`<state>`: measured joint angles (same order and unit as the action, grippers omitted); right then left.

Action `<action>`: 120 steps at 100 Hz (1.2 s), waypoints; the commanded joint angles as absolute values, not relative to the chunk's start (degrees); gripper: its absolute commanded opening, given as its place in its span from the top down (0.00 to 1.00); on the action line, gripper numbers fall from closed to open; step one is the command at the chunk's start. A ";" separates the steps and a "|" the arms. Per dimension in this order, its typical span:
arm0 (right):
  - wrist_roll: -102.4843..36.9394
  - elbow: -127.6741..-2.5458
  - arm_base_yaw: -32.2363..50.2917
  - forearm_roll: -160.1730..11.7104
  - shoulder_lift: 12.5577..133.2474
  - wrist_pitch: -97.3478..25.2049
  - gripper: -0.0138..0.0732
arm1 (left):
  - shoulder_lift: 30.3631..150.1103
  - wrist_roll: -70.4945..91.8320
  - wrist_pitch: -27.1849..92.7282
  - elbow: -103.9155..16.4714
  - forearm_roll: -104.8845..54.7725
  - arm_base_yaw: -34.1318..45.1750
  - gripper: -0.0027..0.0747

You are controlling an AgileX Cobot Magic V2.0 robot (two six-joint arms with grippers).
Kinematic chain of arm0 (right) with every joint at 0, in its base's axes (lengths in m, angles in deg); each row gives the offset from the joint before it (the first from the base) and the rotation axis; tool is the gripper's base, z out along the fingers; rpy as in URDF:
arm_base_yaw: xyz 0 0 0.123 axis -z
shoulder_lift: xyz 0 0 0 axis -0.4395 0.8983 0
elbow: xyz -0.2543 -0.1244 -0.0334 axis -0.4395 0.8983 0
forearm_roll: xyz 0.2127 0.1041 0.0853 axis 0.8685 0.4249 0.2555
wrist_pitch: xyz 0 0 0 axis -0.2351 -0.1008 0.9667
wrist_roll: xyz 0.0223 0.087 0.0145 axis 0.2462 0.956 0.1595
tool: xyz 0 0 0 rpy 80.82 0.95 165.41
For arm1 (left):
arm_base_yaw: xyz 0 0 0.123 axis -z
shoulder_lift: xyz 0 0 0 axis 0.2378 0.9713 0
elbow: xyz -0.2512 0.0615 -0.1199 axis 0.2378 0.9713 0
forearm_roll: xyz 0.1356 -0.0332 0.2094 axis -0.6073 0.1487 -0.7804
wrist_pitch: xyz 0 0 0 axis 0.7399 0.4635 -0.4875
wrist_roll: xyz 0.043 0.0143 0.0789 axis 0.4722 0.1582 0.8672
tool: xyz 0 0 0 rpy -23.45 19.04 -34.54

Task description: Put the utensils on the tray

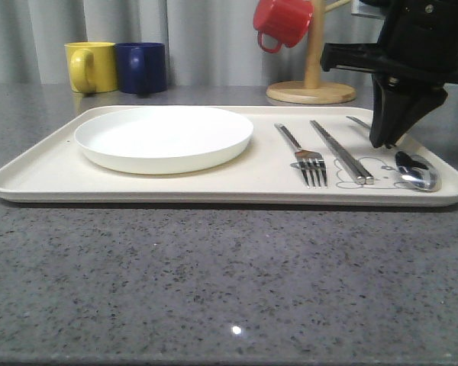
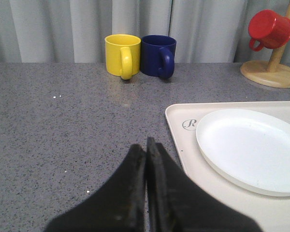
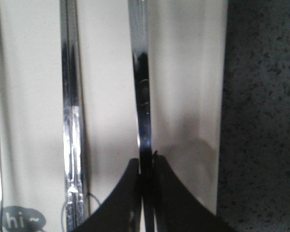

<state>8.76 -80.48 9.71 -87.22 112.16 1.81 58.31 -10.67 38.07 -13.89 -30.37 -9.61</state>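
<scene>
I should open my right gripper, since the bowl of the spoon (image 1: 417,177) is down on the cream tray, inside the tray's rim, and the spoon would lie in place.
The cream tray (image 1: 214,187) lies across the grey counter. On it rest the white plate (image 1: 164,137), the fork (image 1: 309,164), the chopstick pair (image 1: 343,152) and the spoon (image 1: 417,177), which is at the tray's right end. My right gripper (image 1: 383,139) reaches down onto the spoon's handle. In the right wrist view this gripper (image 3: 146,162) is shut on the spoon handle (image 3: 141,96), with the chopsticks (image 3: 71,121) beside it. My left gripper (image 2: 147,145) is shut on nothing, over the bare counter just left of the tray (image 2: 183,140) and plate (image 2: 251,145).
A yellow mug (image 1: 91,66) and a blue mug (image 1: 141,67) stand at the back left. A red mug (image 1: 282,21) hangs on a wooden mug stand (image 1: 313,84) behind the tray. Grey counter (image 1: 214,282) stretches in front of the tray.
</scene>
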 commanded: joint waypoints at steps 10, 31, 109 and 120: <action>8.91 -81.82 9.75 -87.10 109.71 -0.12 0.84 | 58.49 -11.19 33.88 -15.64 -29.69 -9.76 0.99; 9.03 -81.82 9.75 -87.10 109.71 -0.07 0.62 | 58.49 -11.19 33.88 -15.64 -29.69 -9.76 0.99; 8.23 -82.93 14.56 -97.82 95.78 2.10 0.50 | 58.49 -11.19 33.88 -15.64 -29.69 -9.76 0.99; 8.20 -79.49 16.87 -98.81 90.91 0.69 0.50 | 58.49 -11.19 33.88 -15.64 -29.69 -9.76 0.99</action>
<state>8.77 -80.44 15.04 -96.70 96.49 3.51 58.31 -10.67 38.07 -13.89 -30.37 -9.61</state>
